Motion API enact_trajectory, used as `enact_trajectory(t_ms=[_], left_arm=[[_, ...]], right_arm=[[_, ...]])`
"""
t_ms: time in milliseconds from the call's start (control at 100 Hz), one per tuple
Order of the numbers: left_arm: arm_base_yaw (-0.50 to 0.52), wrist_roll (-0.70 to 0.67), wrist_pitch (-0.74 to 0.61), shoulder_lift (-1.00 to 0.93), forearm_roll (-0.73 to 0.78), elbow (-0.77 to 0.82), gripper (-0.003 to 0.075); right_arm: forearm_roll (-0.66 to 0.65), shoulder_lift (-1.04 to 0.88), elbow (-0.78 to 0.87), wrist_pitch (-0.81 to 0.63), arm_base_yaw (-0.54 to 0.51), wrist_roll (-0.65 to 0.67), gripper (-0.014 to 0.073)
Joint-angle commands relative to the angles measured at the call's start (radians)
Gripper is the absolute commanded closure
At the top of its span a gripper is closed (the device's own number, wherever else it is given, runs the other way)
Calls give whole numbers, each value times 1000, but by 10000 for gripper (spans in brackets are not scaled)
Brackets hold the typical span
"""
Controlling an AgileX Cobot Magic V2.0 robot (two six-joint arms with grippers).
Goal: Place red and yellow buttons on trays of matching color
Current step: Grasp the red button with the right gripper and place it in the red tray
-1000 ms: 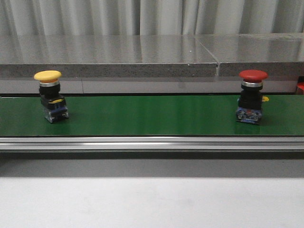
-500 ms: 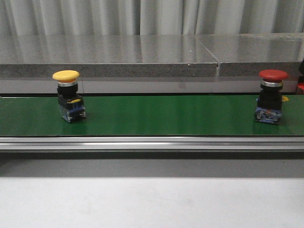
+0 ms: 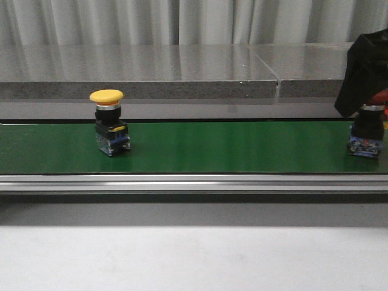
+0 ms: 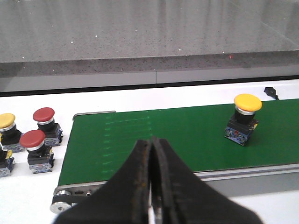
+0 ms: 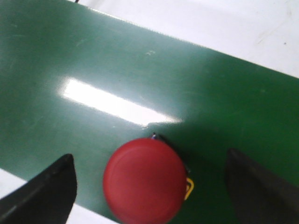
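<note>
The red cap (image 3: 381,98) has my fingers reaching down beside it, above the green belt (image 3: 230,148), so my right gripper needs to close on the cap.
A yellow button (image 3: 107,122) stands upright on the green conveyor belt (image 3: 230,148), left of centre; it also shows in the left wrist view as the yellow button (image 4: 245,118). A red button (image 3: 367,134) stands at the belt's far right, its cap hidden behind my right gripper (image 3: 365,73). In the right wrist view the red button (image 5: 145,179) sits between the spread fingers of my right gripper (image 5: 149,189), which is open and touching nothing. My left gripper (image 4: 152,141) is shut and empty, hovering before the belt's left end. The trays are out of view.
Spare red buttons (image 4: 45,120) (image 4: 35,145) and a yellow one (image 4: 6,126) stand on the white table left of the belt. A grey stone ledge (image 3: 151,73) runs behind the belt and an aluminium rail (image 3: 182,183) along its front.
Both buttons have ridden the belt to the right. My right gripper has come into view above the red button, covering its cap.
</note>
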Motion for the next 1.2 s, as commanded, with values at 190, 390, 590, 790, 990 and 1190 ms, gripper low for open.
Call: enact_trajectory(t_ms=[190,390,590,790,990,1190], left_arm=[[-7,-3,-71,9,-26,-28,739],[-7,-3,-71,9,-26,-28,739],[-7,-3,-71,9,-26,-28,739],[-7,-3,-71,9,-26,-28,739],[-7,-3,-71,9,-26,-28,739],[-7,-3,-71,9,-26,-28,739]], right_arm=[[-21,9,-75,5,3,-4,347],[-21,9,-202,110,-51,-4,466],[-21,52,-386,110,-207,-3,464],[-20,216,-583,125,-338,-3,464],[-20,387,-746,132,-401,-3,464],[-19,531,-860,128,-424,-3,464]])
